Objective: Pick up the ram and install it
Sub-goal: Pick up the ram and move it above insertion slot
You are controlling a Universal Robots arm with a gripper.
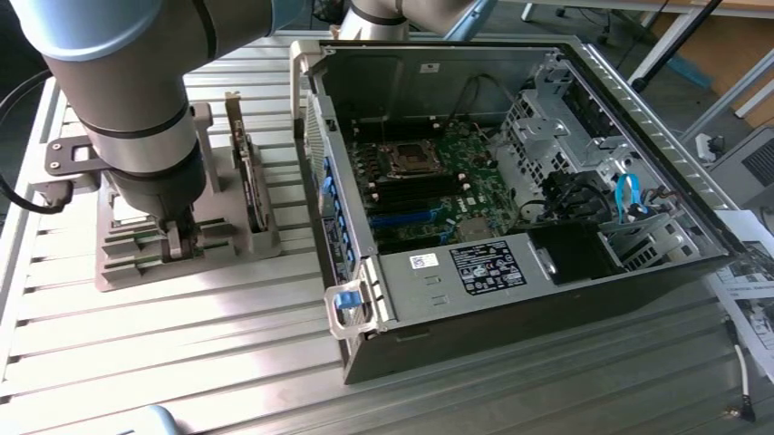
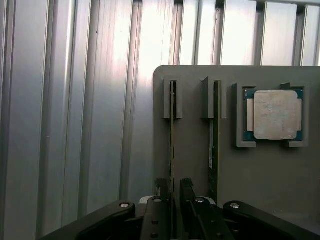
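Observation:
My gripper is to grab the ram next by its exposed upper edge (image 2: 172, 186) between the brackets of the grey holder, because the brackets hold both ends of the ram.
A ram (image 2: 172, 135), a thin green stick, stands on edge in a slot of the grey holder (image 2: 190, 130). My gripper (image 2: 173, 186) is lowered over the middle of it, open, with one black finger (image 2: 162, 189) on each side of the stick and a small gap around it. Another ram (image 2: 214, 140) stands in the neighbouring slot. In the exterior view, my gripper (image 1: 181, 243) reaches down into the holder (image 1: 133, 272) at the exterior view's left. The open computer case (image 1: 411, 100) lies to its right, with the motherboard's memory slots (image 1: 418, 195) showing.
A processor chip (image 2: 273, 114) lies in a recess of the holder beside the sticks. A dark expansion card (image 1: 248, 177) stands upright in the holder between my arm and the case. The table is ribbed metal (image 1: 181, 362). Papers (image 1: 749, 308) lie at the exterior view's right.

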